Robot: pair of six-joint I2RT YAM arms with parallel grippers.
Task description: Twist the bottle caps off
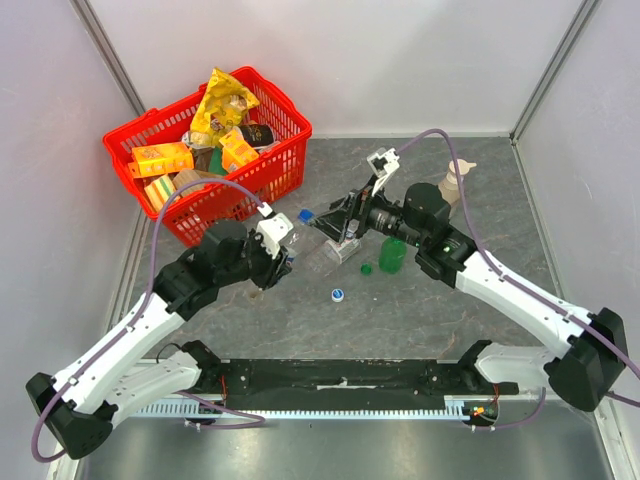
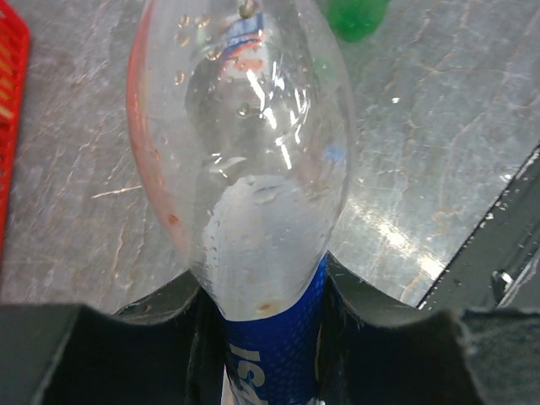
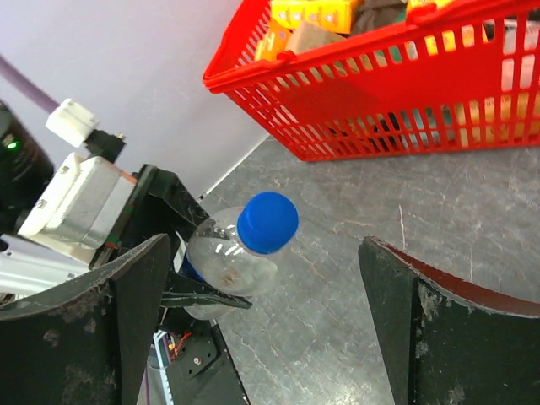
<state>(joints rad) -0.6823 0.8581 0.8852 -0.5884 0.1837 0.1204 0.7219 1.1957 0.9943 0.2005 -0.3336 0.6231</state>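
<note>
The blue cap [image 1: 306,215] [image 3: 268,222] still has to be unscrewed. My right gripper should next grab the cap by its opposite sides and leave the bottle's neck free for that.
My left gripper [image 1: 278,258] [image 2: 270,321] is shut on the blue-labelled cola bottle [image 2: 245,169] and holds it tilted up off the table. The bottle's blue cap [image 1: 306,215] [image 3: 267,222] is on its neck and points at my right gripper. My right gripper [image 1: 340,228] [image 3: 266,253] is open. Its fingers stand wide to either side of the cap and do not touch it. A green bottle [image 1: 392,255] [image 2: 359,17] stands by the right arm, with a loose green cap [image 1: 366,268] on the table beside it. A loose blue cap [image 1: 338,294] lies nearer the front.
A red basket [image 1: 285,165] [image 3: 472,139] full of packets stands at the back left. A beige pump-dispenser bottle [image 1: 455,185] stands behind the right arm. A clear bottle [image 1: 325,255] seems to lie on the table between the grippers. Grey walls close in on both sides.
</note>
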